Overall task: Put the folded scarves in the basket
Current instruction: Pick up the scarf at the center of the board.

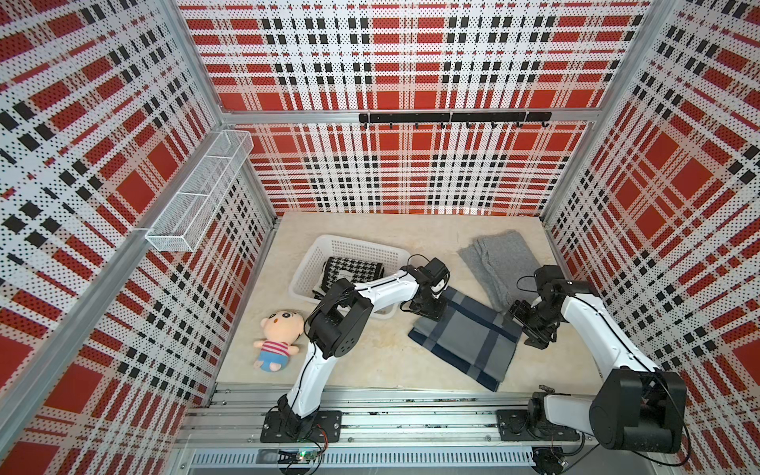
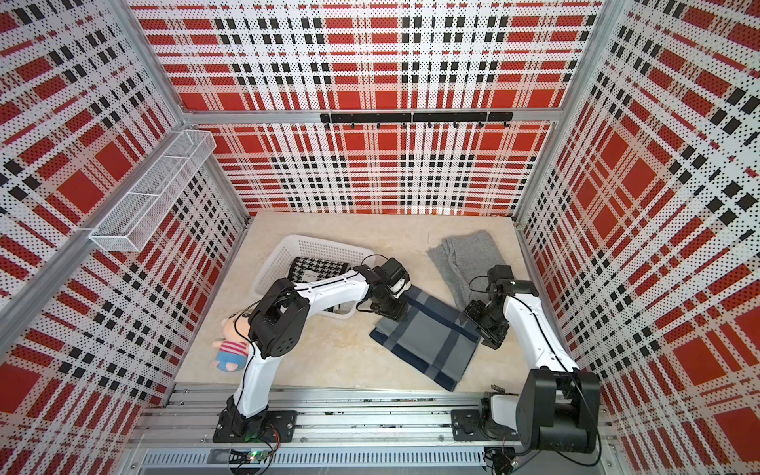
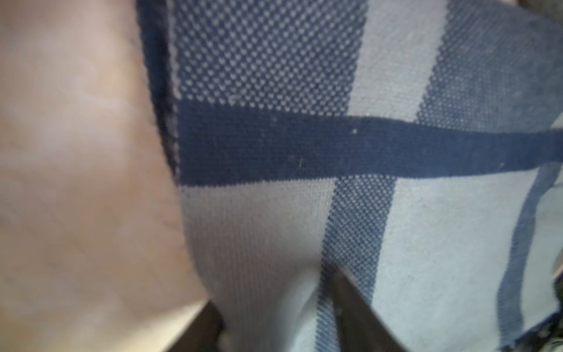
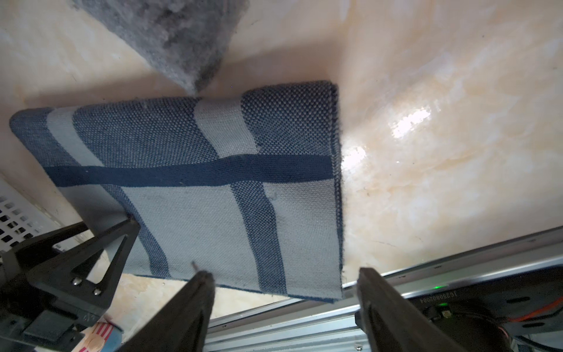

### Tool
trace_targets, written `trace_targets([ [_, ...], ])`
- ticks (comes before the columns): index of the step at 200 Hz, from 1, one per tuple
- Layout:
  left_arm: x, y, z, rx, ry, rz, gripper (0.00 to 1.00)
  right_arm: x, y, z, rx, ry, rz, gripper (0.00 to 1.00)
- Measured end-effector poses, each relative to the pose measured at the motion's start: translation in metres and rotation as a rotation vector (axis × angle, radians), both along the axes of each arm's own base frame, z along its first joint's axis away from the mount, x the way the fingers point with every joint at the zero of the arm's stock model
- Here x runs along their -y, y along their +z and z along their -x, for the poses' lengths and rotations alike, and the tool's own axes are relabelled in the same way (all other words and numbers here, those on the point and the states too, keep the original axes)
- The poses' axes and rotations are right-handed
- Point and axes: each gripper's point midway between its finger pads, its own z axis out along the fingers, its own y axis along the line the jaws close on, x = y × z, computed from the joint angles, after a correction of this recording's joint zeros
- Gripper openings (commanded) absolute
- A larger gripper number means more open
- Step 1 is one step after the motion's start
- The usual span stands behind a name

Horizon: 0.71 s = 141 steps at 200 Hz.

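Note:
Next, the right gripper pinches the folded scarf by its edge opposite my left gripper to put the scarf spread flat in the basket (image 1: 329, 240).
The folded scarf (image 1: 464, 339) (image 2: 427, 341), blue and grey plaid, lies flat on the table just right of the basket (image 1: 329, 240) (image 2: 296, 238). The white lattice basket holds a black-and-white houndstooth cloth (image 1: 353, 269). My left gripper (image 1: 432, 314) (image 3: 274, 292) is down on the scarf's far left corner. Its fingers (image 3: 350, 304) pinch a raised pucker of the scarf (image 3: 304, 213) between them. My right gripper (image 1: 522, 325) (image 4: 283, 274) hovers open over the scarf's (image 4: 213, 183) right edge with nothing between its fingers. A corner of the basket (image 4: 15, 213) shows in the right wrist view.
A grey fuzzy scarf (image 1: 499, 263) (image 4: 170, 33) lies behind the plaid one at the back right. A plush doll (image 1: 275, 339) rests at the front left. A wire-mesh shelf (image 1: 197, 197) hangs on the left wall. A black hook rail (image 1: 452, 118) runs along the back wall.

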Motion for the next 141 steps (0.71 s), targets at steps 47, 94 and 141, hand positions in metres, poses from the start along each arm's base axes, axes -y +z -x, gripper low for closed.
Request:
trace_targets([
  [47,0.002,-0.002,-0.001,0.009,0.032,-0.022,0.00,0.000,0.000,0.000,0.002,-0.001,-0.002,0.76],
  [94,-0.018,0.001,-0.029,0.019,0.156,-0.043,0.00,-0.006,-0.018,0.006,-0.028,0.000,-0.042,0.70],
  [141,-0.030,0.004,-0.045,0.030,0.206,-0.051,0.00,-0.017,-0.048,0.015,-0.065,0.001,-0.111,0.70],
])
